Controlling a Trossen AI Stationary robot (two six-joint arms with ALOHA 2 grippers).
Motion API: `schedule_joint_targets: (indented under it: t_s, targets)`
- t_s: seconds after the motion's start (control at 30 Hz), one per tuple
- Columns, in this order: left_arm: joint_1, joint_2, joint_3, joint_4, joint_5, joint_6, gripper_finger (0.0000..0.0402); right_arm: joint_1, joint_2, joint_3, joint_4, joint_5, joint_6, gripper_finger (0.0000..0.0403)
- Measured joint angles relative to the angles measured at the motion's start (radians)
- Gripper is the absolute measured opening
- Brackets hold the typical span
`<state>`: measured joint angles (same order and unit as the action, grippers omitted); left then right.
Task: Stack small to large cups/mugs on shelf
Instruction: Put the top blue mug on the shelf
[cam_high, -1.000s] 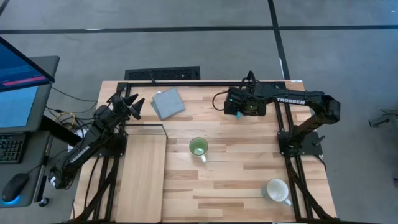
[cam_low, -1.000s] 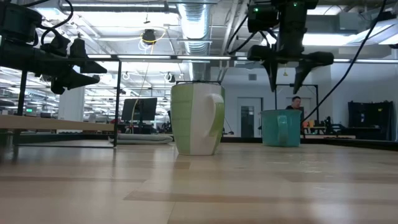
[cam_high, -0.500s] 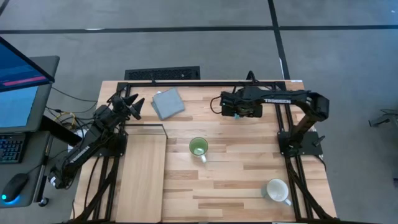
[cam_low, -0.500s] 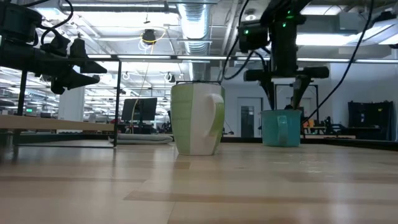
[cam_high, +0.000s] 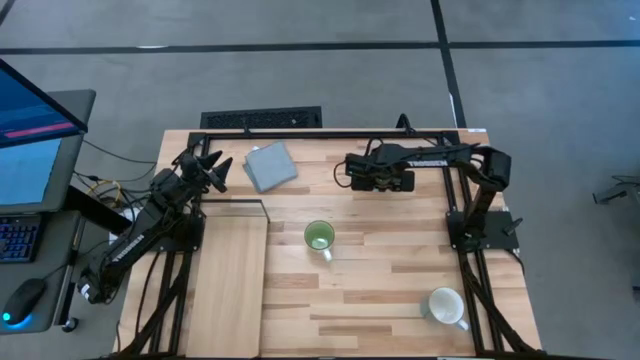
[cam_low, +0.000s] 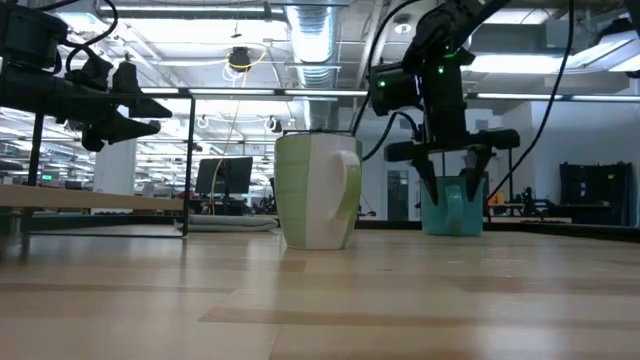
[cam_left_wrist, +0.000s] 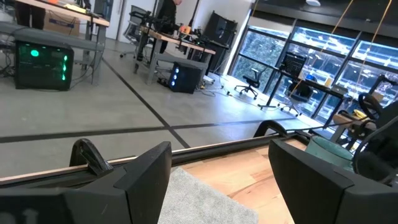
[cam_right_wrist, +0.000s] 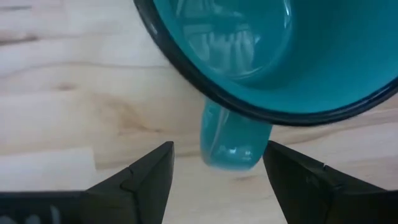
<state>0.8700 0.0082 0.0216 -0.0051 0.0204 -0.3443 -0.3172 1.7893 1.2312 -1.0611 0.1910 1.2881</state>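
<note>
My right gripper will grab the teal-blue mug (cam_right_wrist: 273, 50) by its handle (cam_right_wrist: 234, 140) next. The mug will start the stack on the shelf.
The teal-blue mug (cam_low: 455, 206) stands upright on the far right part of the table; in the high view my right arm hides it. My right gripper (cam_right_wrist: 221, 171) is open just above it, pointing down, with one finger on each side of the mug's handle (cam_right_wrist: 230, 142) and touching nothing. It also shows in the high view (cam_high: 375, 181). The light green mug (cam_high: 319, 237) stands upright mid-table. The white mug (cam_high: 445, 306) stands near the front right. The pale shelf panel (cam_high: 232, 290) lies at the left. My left gripper (cam_high: 207, 170) is open and waits above the shelf's far end.
A flat grey-blue square pad (cam_high: 270, 165) lies at the far left-centre, near my left gripper. A thin dark frame (cam_high: 330, 134) runs along the table's far edge. Bare plank tabletop lies between the green mug and the white mug.
My right gripper has come down toward the teal-blue mug and shifted a little toward the table's left and near edges, staying open; its fingertips now reach the level of the mug's rim. The mugs have not moved.
</note>
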Motion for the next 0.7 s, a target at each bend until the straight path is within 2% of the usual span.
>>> schedule_joint_targets:
  t_s: [0.13, 0.7]
  targets:
    - [0.0, 0.0, 0.0, 0.0, 0.0, 0.0, 0.0261, -0.009, -0.003, 0.0, -0.003, 0.041, 0.048, 0.027]
    - [0.0, 0.0, 0.0, 0.0, 0.0, 0.0, 0.0261, -0.028, -0.002, 0.0, 0.0, 0.043, 0.127, 0.0259]
